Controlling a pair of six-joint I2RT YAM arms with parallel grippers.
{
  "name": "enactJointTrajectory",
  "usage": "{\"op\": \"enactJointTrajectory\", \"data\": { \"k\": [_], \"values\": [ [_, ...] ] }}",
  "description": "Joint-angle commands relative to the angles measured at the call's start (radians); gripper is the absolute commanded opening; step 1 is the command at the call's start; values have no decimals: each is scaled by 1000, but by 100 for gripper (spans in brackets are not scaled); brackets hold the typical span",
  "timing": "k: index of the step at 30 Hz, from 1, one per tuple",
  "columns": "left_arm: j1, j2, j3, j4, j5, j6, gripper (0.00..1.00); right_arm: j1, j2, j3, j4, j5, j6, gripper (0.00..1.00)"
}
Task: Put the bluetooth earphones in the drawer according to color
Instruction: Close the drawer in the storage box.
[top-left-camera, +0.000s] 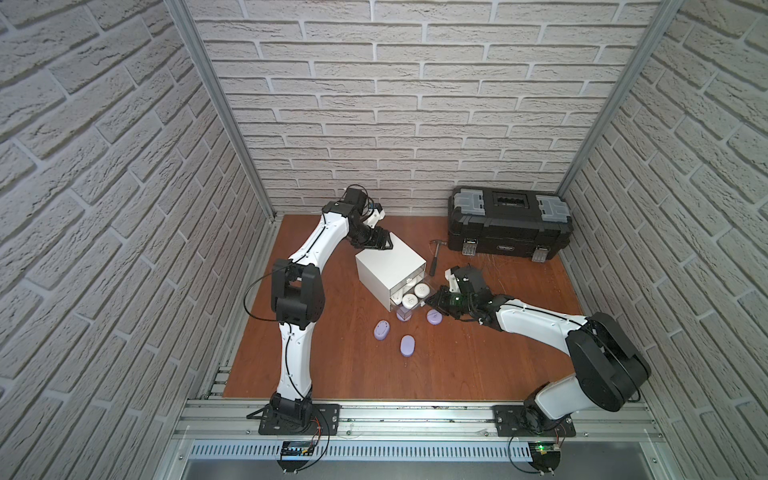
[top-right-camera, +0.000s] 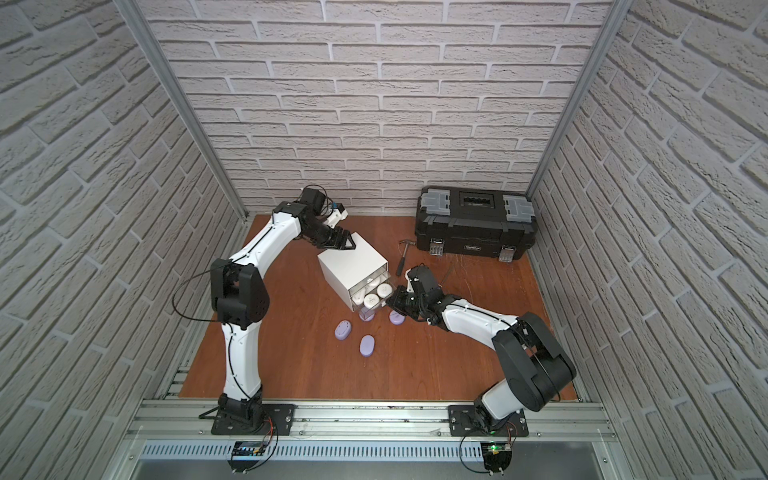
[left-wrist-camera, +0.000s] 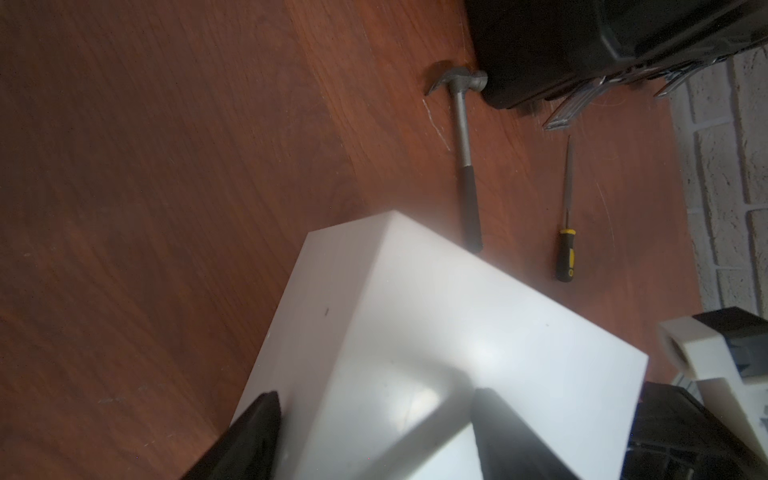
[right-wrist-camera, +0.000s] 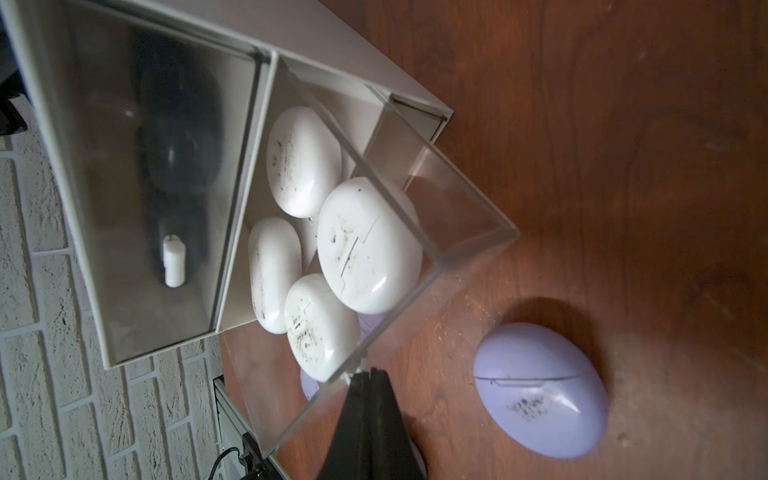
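Observation:
The front of the middle drawer should move toward the cabinet before my right gripper lets go of it, because the drawer would stay open if I opened now.
The white drawer cabinet (top-left-camera: 390, 270) (top-right-camera: 353, 266) stands mid-table. Its middle drawer (right-wrist-camera: 457, 208) is pulled out and holds several white earphones (right-wrist-camera: 370, 245) (top-left-camera: 409, 300). Black earphones (right-wrist-camera: 178, 137) show dimly in the shut top drawer. Three lavender earphones (top-left-camera: 382, 330) (top-left-camera: 407, 345) (top-left-camera: 434, 317) lie on the table in front, one of them close by in the right wrist view (right-wrist-camera: 540, 390). Another lavender one (right-wrist-camera: 309, 382) lies on the table beneath the open drawer. My right gripper (right-wrist-camera: 368, 374) (top-left-camera: 432, 300) is shut, its tips against the middle drawer's front by the pull. My left gripper (left-wrist-camera: 376, 395) (top-left-camera: 384, 245) is open, straddling the cabinet's rear top corner.
A big black toolbox (top-left-camera: 509, 224) stands at the back right. A hammer (left-wrist-camera: 465, 166) (top-left-camera: 435, 257) lies between it and the cabinet. A yellow-handled screwdriver (left-wrist-camera: 566, 249) lies to the right of the hammer. Brick walls close in three sides.

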Motion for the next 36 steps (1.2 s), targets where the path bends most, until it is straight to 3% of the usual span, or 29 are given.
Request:
{"op": "enactJointTrajectory", "data": {
  "k": [1, 24, 36],
  "values": [
    [-38, 70, -70, -146, -43, -1, 76, 14, 47, 42, 90, 14, 12, 3],
    [-41, 44, -98, -146, -30, 7, 76, 30, 223, 190, 160, 18, 53, 3],
    [-38, 39, -108, -146, -35, 8, 76, 32, 209, 144, 231, 3, 84, 5]
  ]
}}
